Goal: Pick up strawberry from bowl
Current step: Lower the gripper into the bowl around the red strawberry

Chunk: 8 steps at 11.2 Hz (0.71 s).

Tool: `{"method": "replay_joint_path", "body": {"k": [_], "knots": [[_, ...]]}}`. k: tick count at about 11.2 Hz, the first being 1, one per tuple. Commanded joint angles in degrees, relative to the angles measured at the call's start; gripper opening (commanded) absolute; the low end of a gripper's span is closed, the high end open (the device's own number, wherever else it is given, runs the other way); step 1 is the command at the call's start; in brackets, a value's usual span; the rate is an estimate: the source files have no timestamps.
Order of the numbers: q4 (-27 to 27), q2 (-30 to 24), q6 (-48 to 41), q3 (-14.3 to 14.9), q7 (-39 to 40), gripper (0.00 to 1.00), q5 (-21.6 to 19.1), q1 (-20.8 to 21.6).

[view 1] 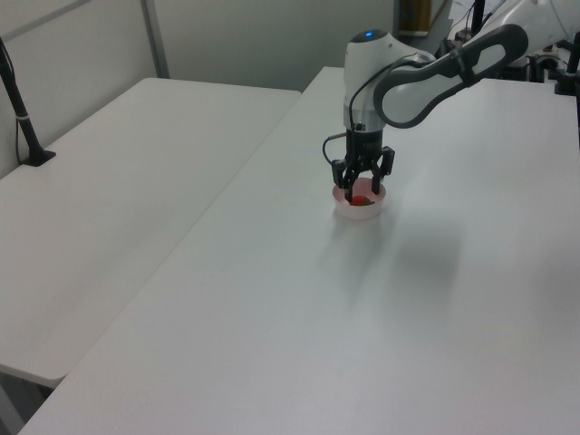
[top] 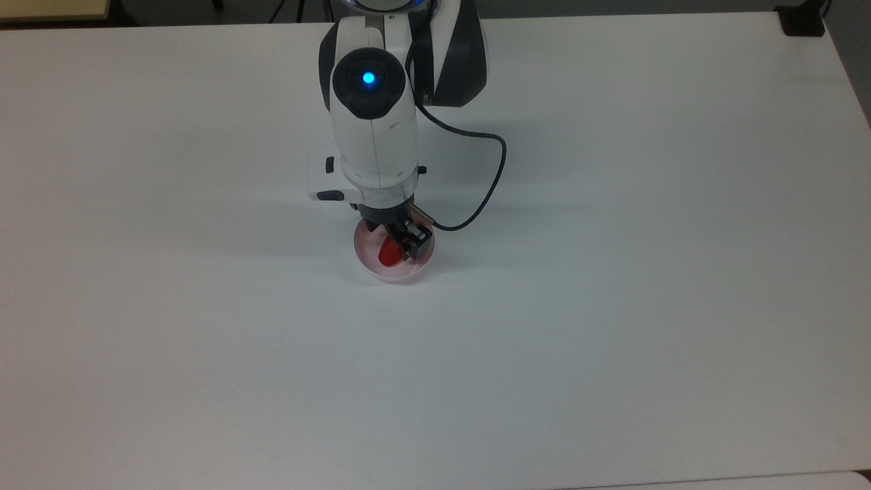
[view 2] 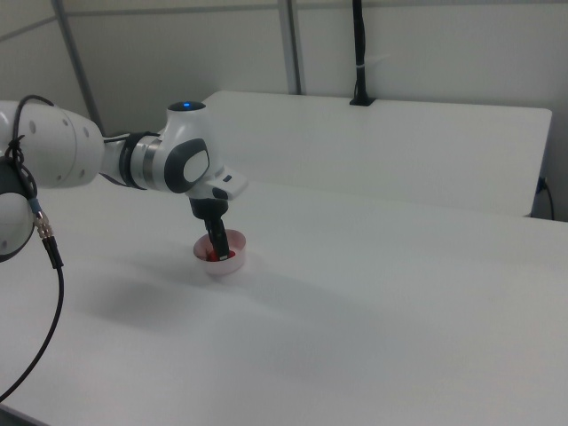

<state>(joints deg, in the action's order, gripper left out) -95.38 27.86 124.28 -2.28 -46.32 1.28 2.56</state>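
The strawberry needs to be picked out of the pale pink bowl, so my gripper needs to grab it by its red body next.
The small pale pink bowl stands on the white table, just in front of the arm. The red strawberry lies inside it. My gripper points straight down over the bowl. Its dark fingers stand apart, open, on either side of the strawberry, reaching down beside it, with the tips inside the bowl, below the rim. The hand hides the far part of the bowl in the top view.
A black cable loops from the wrist over the table on the top view's right. A second white table stands beside this one in the left view, with a black post on it.
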Motion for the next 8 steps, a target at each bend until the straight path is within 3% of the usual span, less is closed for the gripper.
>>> {"method": "replay_joint_path", "body": {"k": [1, 4, 5, 8], "knots": [[-1.0, 0.9, -0.4, 0.2, 0.9, 0.98, 0.2, 0.6], [-1.1, 1.7, 0.2, 0.2, 0.9, 1.00, 0.5, 1.4], [-1.1, 1.7, 0.2, 0.2, 1.0, 0.95, 0.5, 1.5], [-1.0, 1.7, 0.5, 0.2, 1.7, 0.57, 0.4, 1.1]]}}
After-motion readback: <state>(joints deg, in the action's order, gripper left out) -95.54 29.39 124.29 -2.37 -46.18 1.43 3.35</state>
